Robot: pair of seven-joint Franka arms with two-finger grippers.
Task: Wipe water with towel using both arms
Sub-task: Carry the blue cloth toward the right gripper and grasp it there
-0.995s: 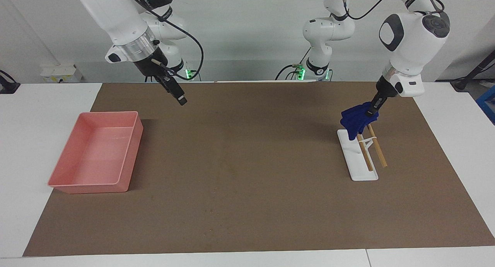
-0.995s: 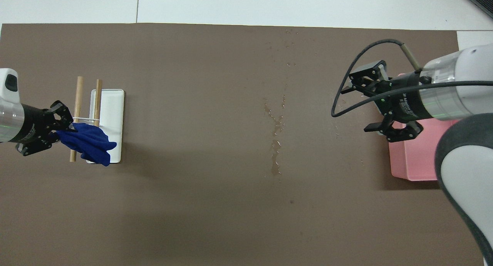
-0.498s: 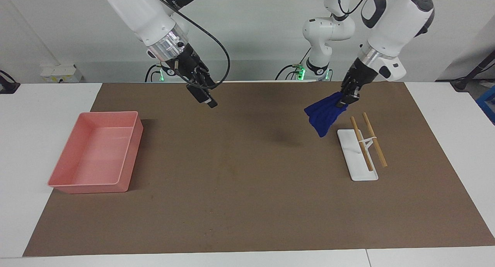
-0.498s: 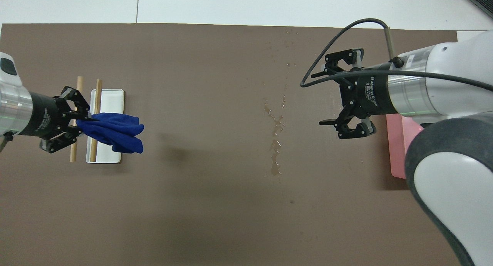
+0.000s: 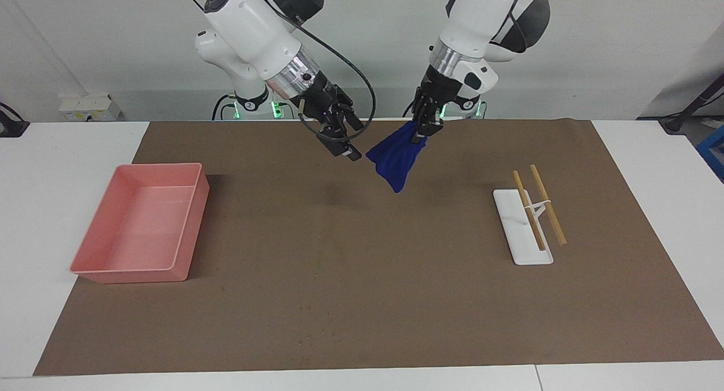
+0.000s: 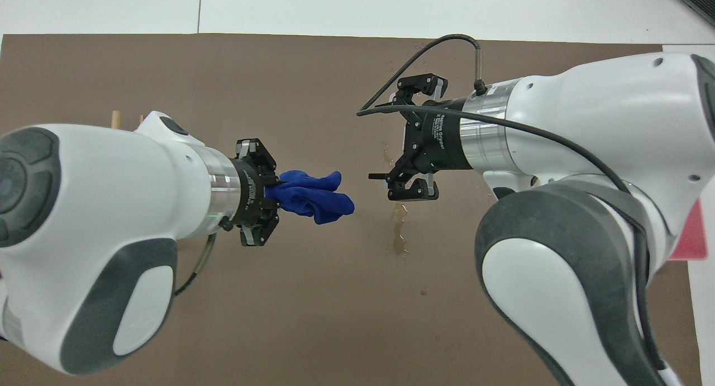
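Note:
The right gripper reaches the towel next and grabs its loose end (image 6: 339, 203), which sticks out, since my left gripper's shut fingers crowd one corner of the towel.
The deep-blue towel (image 5: 396, 156) (image 6: 313, 196) hangs in the air over the middle of the brown mat, pinched at one corner by my left gripper (image 5: 423, 132) (image 6: 273, 190), which is shut on it. My right gripper (image 5: 343, 146) (image 6: 380, 140) hovers open just beside the towel's free end, a small gap apart, with nothing between its fingers. A thin streak of water (image 6: 399, 232) lies on the mat under the right gripper, which hides part of it. In the facing view the water does not show.
A pink tray (image 5: 192, 221) (image 6: 690, 238) sits at the right arm's end of the mat. At the left arm's end stands a white base (image 5: 512, 232) with two wooden rods (image 5: 551, 213). The brown mat (image 5: 362, 300) covers most of the white table.
My left gripper carried the towel from over the white stand to over the middle of the mat. My right gripper swung from near the pink tray toward the towel, staying open.

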